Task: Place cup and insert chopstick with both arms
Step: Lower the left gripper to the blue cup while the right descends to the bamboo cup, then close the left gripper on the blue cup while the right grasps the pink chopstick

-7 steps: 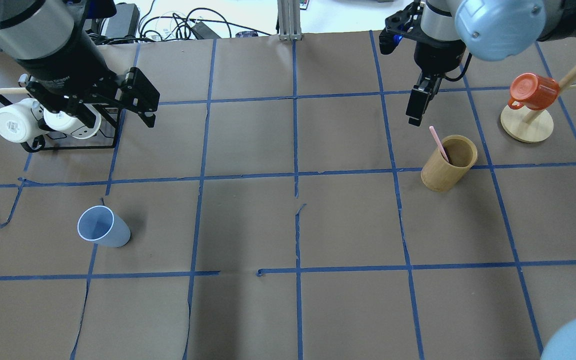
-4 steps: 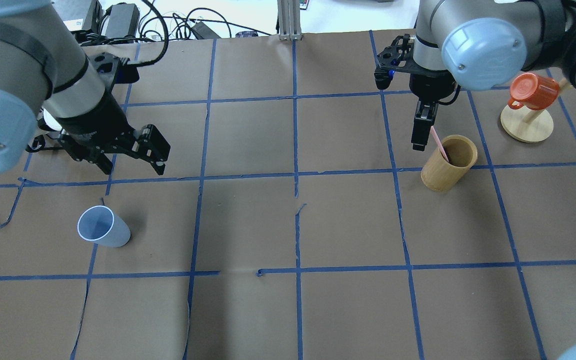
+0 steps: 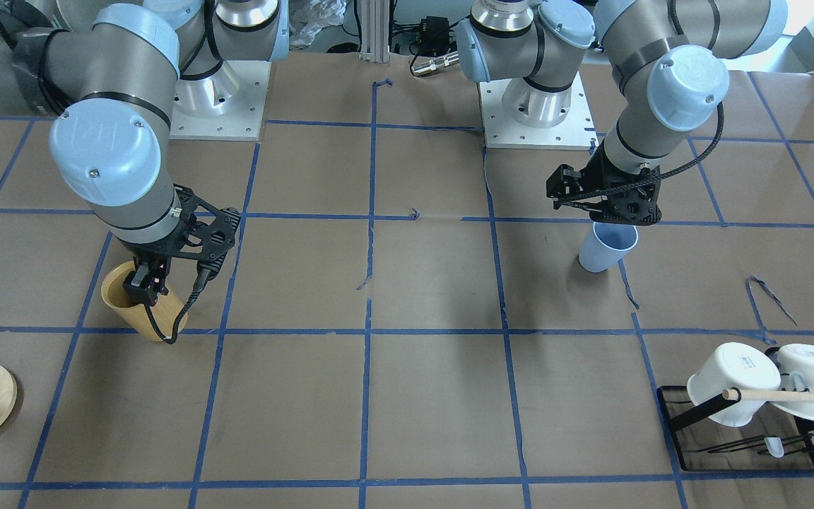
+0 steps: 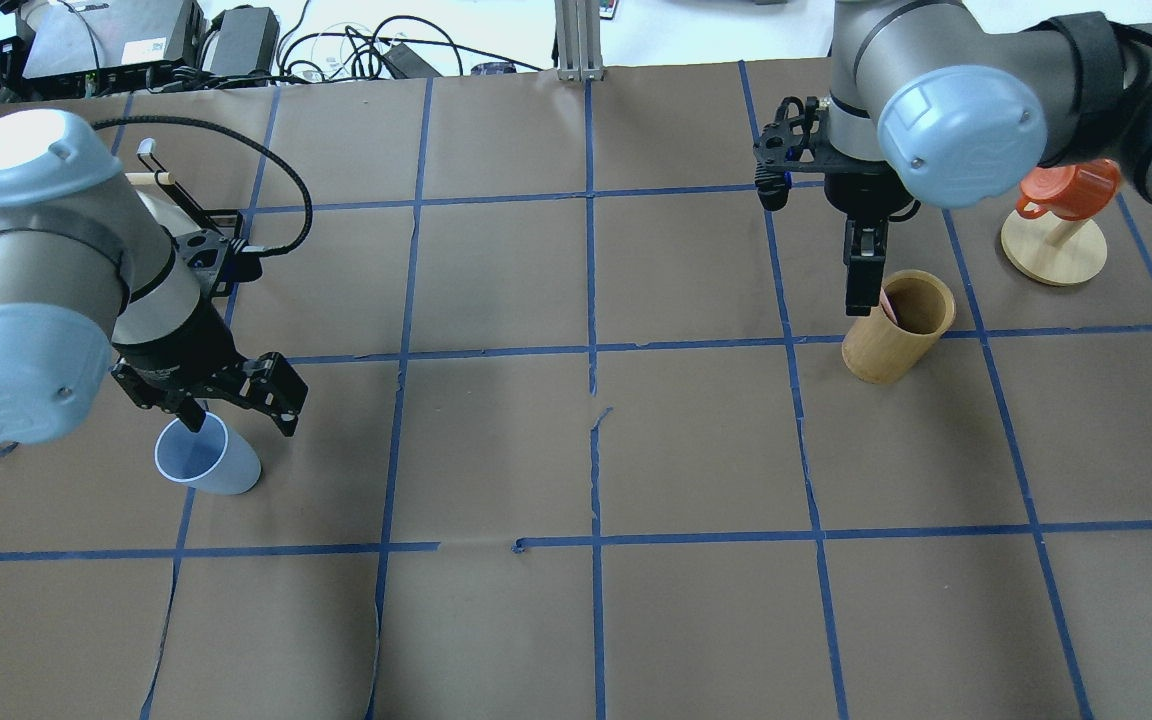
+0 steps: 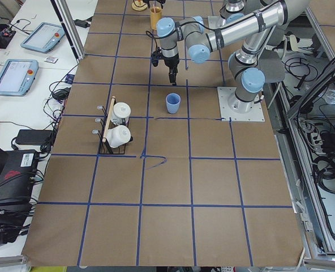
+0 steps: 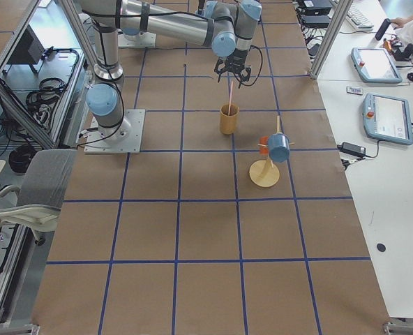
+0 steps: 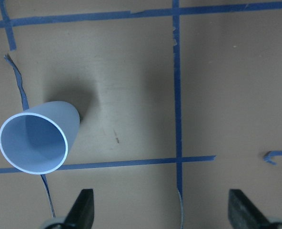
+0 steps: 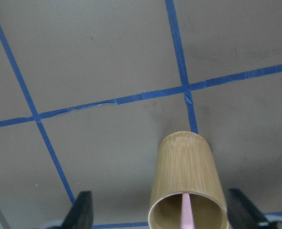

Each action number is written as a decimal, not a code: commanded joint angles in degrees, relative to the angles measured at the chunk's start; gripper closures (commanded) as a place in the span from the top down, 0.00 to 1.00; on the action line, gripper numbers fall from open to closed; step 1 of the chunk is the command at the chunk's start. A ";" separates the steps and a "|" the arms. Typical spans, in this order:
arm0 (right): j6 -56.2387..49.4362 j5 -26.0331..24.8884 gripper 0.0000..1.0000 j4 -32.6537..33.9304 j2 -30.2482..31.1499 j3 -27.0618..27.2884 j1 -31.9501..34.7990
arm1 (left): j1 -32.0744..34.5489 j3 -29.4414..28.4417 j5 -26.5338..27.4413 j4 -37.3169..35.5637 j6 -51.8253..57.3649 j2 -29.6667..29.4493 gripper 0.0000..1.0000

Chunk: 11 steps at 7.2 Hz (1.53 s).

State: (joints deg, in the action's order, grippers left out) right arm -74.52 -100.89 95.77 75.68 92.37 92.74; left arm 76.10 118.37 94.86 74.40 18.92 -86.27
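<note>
Next, to place the cup, the left gripper picks up the cup by its thin open rim. The cup's round side slopes in toward its base.
The light blue cup (image 4: 206, 455) stands upright at the near left of the table. My left gripper (image 4: 234, 405) is coming down open just above and behind it. In the left wrist view the cup (image 7: 34, 143) sits left of centre, near the left fingertip (image 7: 82, 210). The pink chopstick (image 8: 185, 212) leans inside the tan bamboo holder (image 4: 896, 325). My right gripper (image 4: 864, 288) is open right above the holder's rim, with its jaws on either side of the chopstick. In the front view the left gripper (image 3: 608, 215) is over the cup (image 3: 601, 249).
A black wire rack (image 3: 739, 438) holds two white mugs (image 3: 732, 382) and a long wooden rod (image 3: 795, 396) at the far left. A wooden mug tree (image 4: 1054, 248) with an orange mug (image 4: 1071, 180) stands right of the holder. Blue tape lines grid the brown paper.
My left arm has dropped and is still coming down over the blue cup. My right gripper came down over the bamboo holder, around the chopstick.
</note>
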 commanded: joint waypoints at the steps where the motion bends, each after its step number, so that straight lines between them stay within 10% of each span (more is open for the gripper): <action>1: -4.57 -2.28 1.00 0.56 -0.36 0.27 1.48 | -3.58 4.14 0.32 -6.27 4.81 -0.57 0.95; 3: -4.94 -4.38 1.00 0.64 -0.45 0.27 1.57 | -3.59 4.94 0.24 -9.09 4.64 -2.32 0.89; 7: -13.58 -4.49 1.00 6.33 -0.54 2.19 1.22 | -3.59 4.77 -0.03 -9.27 4.46 -4.61 0.00; 9: -18.55 -4.49 0.99 10.30 0.95 7.19 1.13 | -3.59 4.07 0.06 -9.62 4.37 -4.26 0.00; 11: -25.21 -4.05 0.64 13.19 1.75 7.56 0.69 | -2.72 -1.09 -0.38 -8.58 0.27 -4.69 0.00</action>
State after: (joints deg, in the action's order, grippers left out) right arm -96.02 -105.28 106.71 77.10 99.32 93.65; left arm 72.89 120.36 94.77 65.08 21.83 -90.60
